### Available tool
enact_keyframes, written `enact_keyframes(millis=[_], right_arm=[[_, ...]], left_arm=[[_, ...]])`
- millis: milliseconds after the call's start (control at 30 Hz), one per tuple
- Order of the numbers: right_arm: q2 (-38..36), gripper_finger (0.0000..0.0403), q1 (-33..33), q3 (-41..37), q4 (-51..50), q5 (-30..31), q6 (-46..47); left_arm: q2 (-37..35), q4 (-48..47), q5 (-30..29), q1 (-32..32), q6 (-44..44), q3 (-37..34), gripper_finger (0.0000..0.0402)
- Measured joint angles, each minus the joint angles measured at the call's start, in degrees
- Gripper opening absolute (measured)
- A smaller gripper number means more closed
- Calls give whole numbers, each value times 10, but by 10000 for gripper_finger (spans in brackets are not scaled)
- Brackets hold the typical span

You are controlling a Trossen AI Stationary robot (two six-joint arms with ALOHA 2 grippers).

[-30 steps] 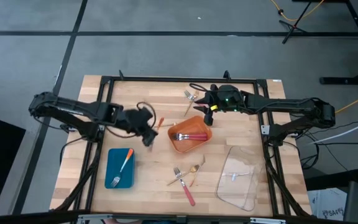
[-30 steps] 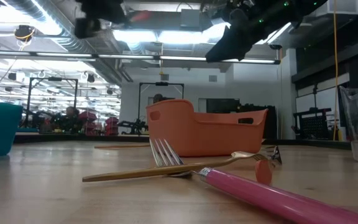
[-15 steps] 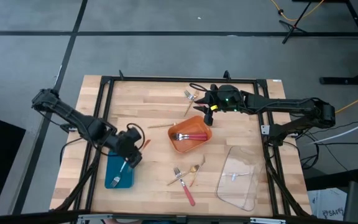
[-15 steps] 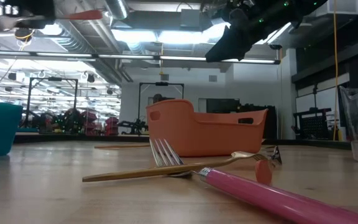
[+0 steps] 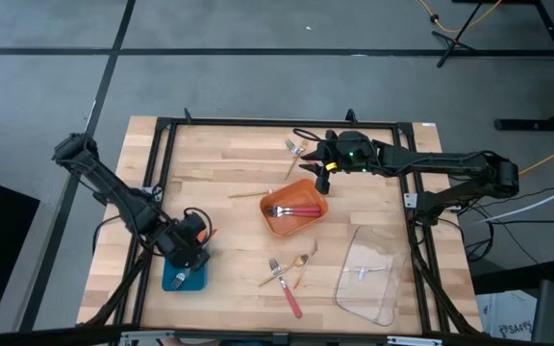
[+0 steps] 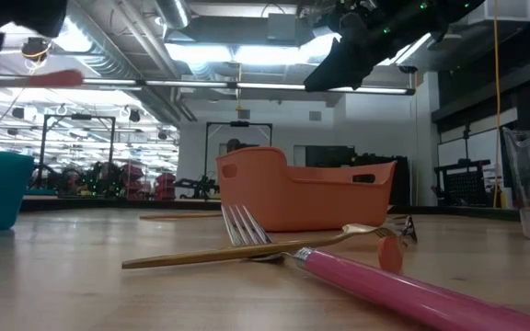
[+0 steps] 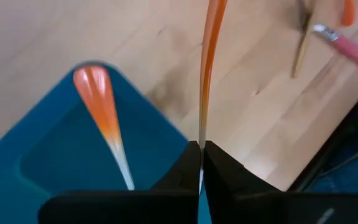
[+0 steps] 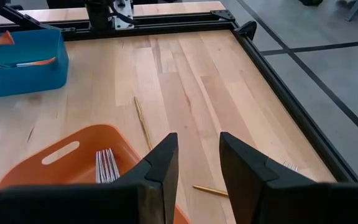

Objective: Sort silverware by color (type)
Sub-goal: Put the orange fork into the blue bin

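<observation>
The fork should stay held in my left gripper and not be let go until I lower the fork about 5 cm and move it about 5 cm across, farther over the blue tray, since the fork's orange handle juts past the blue tray's rim.
My left gripper hangs over the blue tray at the table's near left, shut on an orange-handled fork. A second orange-handled fork lies in that tray. My right gripper waits open above the far rim of the orange tray, which holds pink-handled forks. A pink-handled fork, a gold fork and an orange-handled fork lie on the table near the front edge. A gold fork lies left of the orange tray, and more forks lie at the far side. My left gripper pinches the fork's silver neck, just below the orange handle, between its two fingertips. The fingers slant down from the table's left side. The handle sticks out beyond the fingers, about level. The fork is clear of the blue tray below it.
A clear plastic tray stands at the near right. A black frame runs around the tabletop's far edge and sides. Bare wood lies between the blue and orange trays.
My left gripper has carried the orange-handled fork from beside the orange tray toward the table's near left, sinking and turning until it hangs over the blue tray. It has stayed shut on the fork.
</observation>
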Motion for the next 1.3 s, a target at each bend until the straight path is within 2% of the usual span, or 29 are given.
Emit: enact_keyframes(millis=[267,533,1300], right_arm=[[0,108,0,0,0,0,0],[0,108,0,0,0,0,0],[0,108,0,0,0,0,0]], left_arm=[[0,57,0,-40,-48,-54,0],[0,67,0,-63,-108,-86,0],[0,61,-3,-73,-183,-96,0]])
